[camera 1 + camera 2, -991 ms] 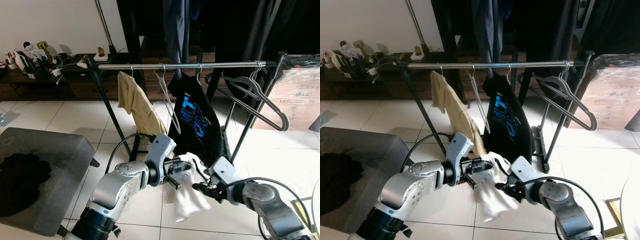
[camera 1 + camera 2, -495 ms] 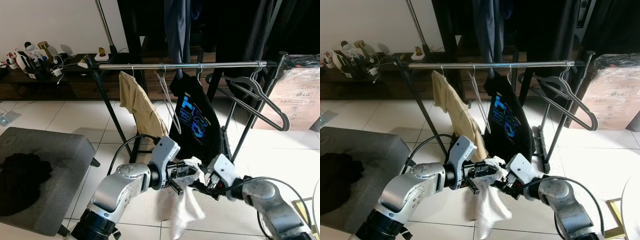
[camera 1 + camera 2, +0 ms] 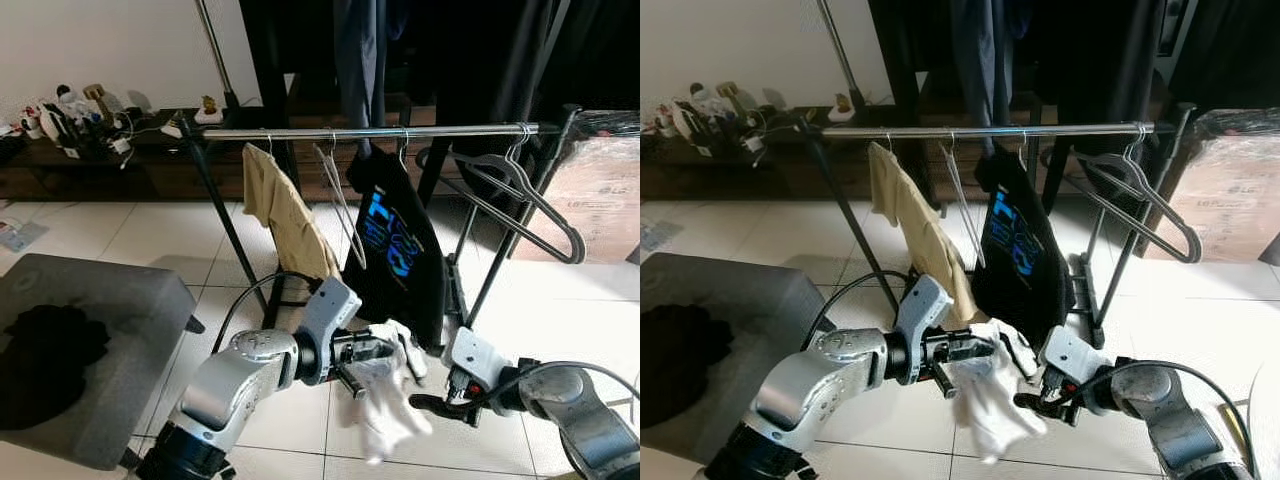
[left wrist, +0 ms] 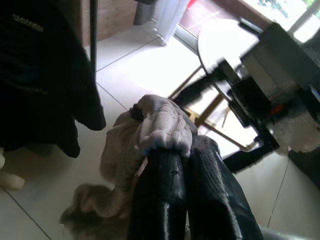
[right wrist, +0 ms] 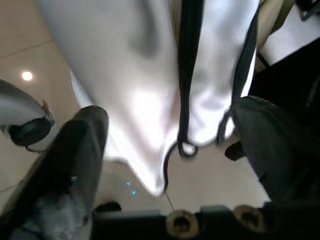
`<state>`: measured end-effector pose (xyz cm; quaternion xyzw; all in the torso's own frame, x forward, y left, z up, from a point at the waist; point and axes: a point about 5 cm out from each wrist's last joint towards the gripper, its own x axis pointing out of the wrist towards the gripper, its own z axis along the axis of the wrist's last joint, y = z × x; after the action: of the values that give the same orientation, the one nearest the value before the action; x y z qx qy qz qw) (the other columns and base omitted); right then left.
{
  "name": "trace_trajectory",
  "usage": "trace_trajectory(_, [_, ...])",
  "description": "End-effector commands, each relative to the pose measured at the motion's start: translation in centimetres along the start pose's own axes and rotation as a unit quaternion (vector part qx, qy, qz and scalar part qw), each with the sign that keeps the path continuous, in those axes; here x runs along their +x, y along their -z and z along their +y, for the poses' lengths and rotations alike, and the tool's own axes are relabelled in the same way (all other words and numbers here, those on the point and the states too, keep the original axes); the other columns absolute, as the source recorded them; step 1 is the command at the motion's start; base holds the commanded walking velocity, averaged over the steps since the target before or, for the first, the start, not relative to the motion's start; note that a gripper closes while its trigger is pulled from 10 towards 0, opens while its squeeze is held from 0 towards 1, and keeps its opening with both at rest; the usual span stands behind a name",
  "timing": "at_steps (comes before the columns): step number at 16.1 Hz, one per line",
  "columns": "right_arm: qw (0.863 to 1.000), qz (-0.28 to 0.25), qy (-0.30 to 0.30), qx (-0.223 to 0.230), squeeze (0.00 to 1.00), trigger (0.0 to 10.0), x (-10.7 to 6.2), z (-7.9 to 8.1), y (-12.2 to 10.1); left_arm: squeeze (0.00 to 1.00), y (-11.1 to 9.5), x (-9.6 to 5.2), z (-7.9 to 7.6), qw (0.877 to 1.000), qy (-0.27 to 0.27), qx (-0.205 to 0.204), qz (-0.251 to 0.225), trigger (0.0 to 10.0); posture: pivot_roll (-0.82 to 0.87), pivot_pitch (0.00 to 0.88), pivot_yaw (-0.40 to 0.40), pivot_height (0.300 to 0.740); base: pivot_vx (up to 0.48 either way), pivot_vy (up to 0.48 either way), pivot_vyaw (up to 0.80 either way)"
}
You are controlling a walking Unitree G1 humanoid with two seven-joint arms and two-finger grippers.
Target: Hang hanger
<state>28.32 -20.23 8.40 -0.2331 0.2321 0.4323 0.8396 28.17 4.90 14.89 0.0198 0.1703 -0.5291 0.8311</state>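
Note:
My right gripper grabs the white garment by its black-trimmed edge (image 3: 412,362) next. That edge hangs slack and open while my left gripper holds the garment's top (image 3: 375,345) bunched.
A white garment (image 3: 385,395) with thin black trim on it dangles low in front of the clothes rail (image 3: 380,131). My left gripper (image 3: 372,350) is shut on the garment's bunched top, and the left wrist view shows the cloth (image 4: 162,125) squeezed between the fingers. My right gripper (image 3: 425,403) is open, just right of the garment and apart from it. In the right wrist view the spread fingers (image 5: 75,150) frame the white cloth (image 5: 140,90) and its black trim. The rail carries a tan shirt (image 3: 285,215), an empty hanger (image 3: 340,205), a black T-shirt with blue print (image 3: 400,240) and grey hangers (image 3: 520,195).
A grey ottoman (image 3: 110,300) with a black garment (image 3: 45,350) on it stands at my left. A cardboard box (image 3: 600,190) sits right of the rail. A low shelf with clutter (image 3: 70,110) lines the back wall. Dark clothes (image 3: 460,60) hang behind the rail.
My right gripper has drawn back from the white garment, down and to the right, and stands open. The garment now hangs from my left gripper alone.

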Motion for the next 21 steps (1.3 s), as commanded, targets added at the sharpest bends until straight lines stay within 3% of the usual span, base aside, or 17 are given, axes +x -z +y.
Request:
trace_trajectory(1, [0.999,-0.037,0.019,0.007,1.0,10.0,-0.3,-0.9,-1.0,0.0,0.4,-0.2,-0.6,1.0,0.018,0.02,0.011,10.0,-0.11,0.117,0.099,0.74,0.0,0.0,0.0])
trace_trajectory(6, [0.999,-0.048,-0.018,0.014,1.0,10.0,-0.6,-0.7,-1.3,0.0,0.8,-0.2,-0.9,0.999,0.03,0.031,0.021,10.0,-0.11,0.109,0.101,0.74,0.0,0.0,0.0])
trace_trajectory(10, [0.995,-0.04,-0.088,0.011,1.0,10.0,-0.4,0.9,-1.0,0.0,0.8,0.0,-1.2,0.998,0.036,0.04,0.021,10.0,-0.11,0.107,0.1,0.74,0.0,0.0,0.0])
trace_trajectory(12, [0.993,-0.035,-0.108,0.011,0.88,10.0,-0.3,1.3,-1.0,0.0,0.8,0.0,-1.3,0.998,0.037,0.041,0.02,10.0,-0.11,0.108,0.099,0.74,0.0,0.0,0.0])
trace_trajectory(13, [0.994,-0.035,-0.103,0.009,0.0,10.0,0.3,1.4,-1.1,0.0,0.8,0.2,-1.5,0.998,0.041,0.041,0.018,10.0,-0.11,0.109,0.098,0.74,0.0,0.0,0.0])
trace_trajectory(16, [0.997,-0.055,-0.05,0.022,0.0,10.0,1.8,0.8,-1.9,0.0,0.8,0.3,-1.7,0.998,0.044,0.041,0.017,10.0,-0.1,0.112,0.096,0.74,0.0,0.0,0.0])
trace_trajectory(19, [0.997,-0.062,-0.047,0.03,0.0,10.0,2.5,0.9,-2.3,0.0,0.7,0.3,-1.6,0.998,0.04,0.043,0.016,10.0,-0.1,0.114,0.097,0.74,0.0,0.0,0.0])
trace_trajectory(20, [0.997,-0.064,-0.04,0.034,0.0,2.9,2.6,0.8,-2.3,0.0,0.7,0.3,-1.5,0.998,0.038,0.043,0.015,10.0,-0.1,0.115,0.097,0.74,0.0,0.0,0.0])
trace_trajectory(21, [0.997,-0.063,-0.037,0.034,0.0,0.0,2.6,0.6,-2.3,0.0,0.7,0.3,-1.5,0.998,0.035,0.043,0.015,10.0,-0.1,0.115,0.096,0.74,0.0,0.0,0.0])
